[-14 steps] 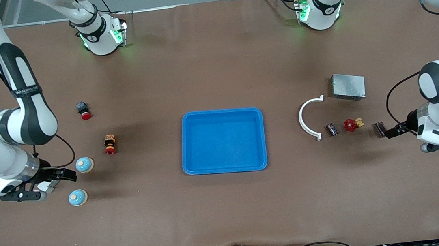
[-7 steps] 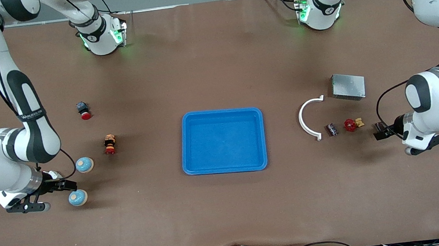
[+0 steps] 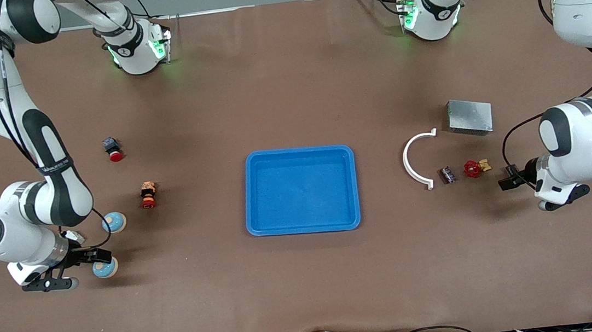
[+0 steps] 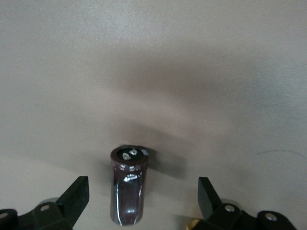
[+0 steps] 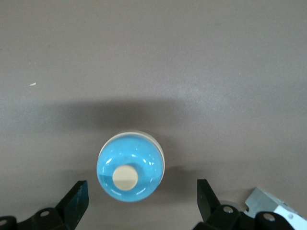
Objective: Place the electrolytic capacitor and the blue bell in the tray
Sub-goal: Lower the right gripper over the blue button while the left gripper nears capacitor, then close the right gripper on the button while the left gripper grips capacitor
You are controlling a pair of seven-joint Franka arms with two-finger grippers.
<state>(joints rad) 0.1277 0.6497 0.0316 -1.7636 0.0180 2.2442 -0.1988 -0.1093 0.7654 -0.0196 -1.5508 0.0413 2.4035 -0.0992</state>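
My left gripper grips the electrolytic capacitor [image 3: 447, 174] by its brown body, beside the metal terminals, next, to place the capacitor in the tray.
The bright-blue tray [image 3: 258, 203] sits mid-table. The electrolytic capacitor [image 3: 447, 174] is a dark brown cylinder lying beside a red-and-gold part. In the left wrist view the capacitor [image 4: 128, 191] shows between my open fingers. My left gripper [image 3: 508, 181] [image 4: 142, 184] is open and empty, apart from the capacitor toward the left arm's end of the table. A blue bell [image 3: 104, 269] with a cream knob sits near the right arm's end. My right gripper [image 3: 97, 257] [image 5: 140, 191] is open over it, and the bell [image 5: 130, 173] shows between the fingertips, untouched.
A second blue bell [image 3: 114, 222] lies farther from the front camera than the first. Two small red-ended things [image 3: 114, 149] [image 3: 148, 195] lie behind the bells. A white arc [image 3: 415, 161], a red-and-gold part [image 3: 473, 168] and a grey metal box [image 3: 469, 117] surround the capacitor.
My right gripper has moved from beside the farther bell to over the nearer bell. My left gripper has shifted a little toward the red part and the capacitor. Both stay open.
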